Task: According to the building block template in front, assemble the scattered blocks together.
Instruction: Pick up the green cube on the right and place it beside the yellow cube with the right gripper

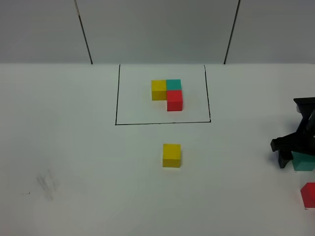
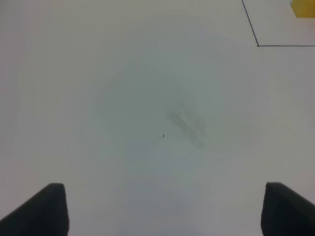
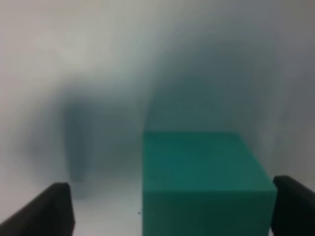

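The template's L needs to be rebuilt beside the loose yellow cube (image 1: 171, 155). My right gripper will next grab the loose teal cube (image 1: 303, 162) by its opposite sides for that.
The building block template (image 1: 167, 93) is an L of yellow, teal and red cubes inside a black-outlined rectangle (image 1: 162, 123) at the back middle. A loose yellow cube (image 1: 171, 155) sits in front of the rectangle. A loose teal cube (image 1: 303, 162) sits at the right edge, and a loose red cube (image 1: 308, 194) lies nearer the front. My right gripper (image 1: 295, 153) is low over the teal cube (image 3: 206, 182), open, with the cube between its fingers and close to one of them (image 3: 295, 201). My left gripper (image 2: 165, 211) is open and empty over bare table.
A faint grey smudge (image 1: 47, 186) marks the table at the front left; it also shows in the left wrist view (image 2: 186, 123). That view catches a corner of the black outline (image 2: 257, 45) and a yellow cube inside it (image 2: 302, 7). A grey panelled wall stands behind.
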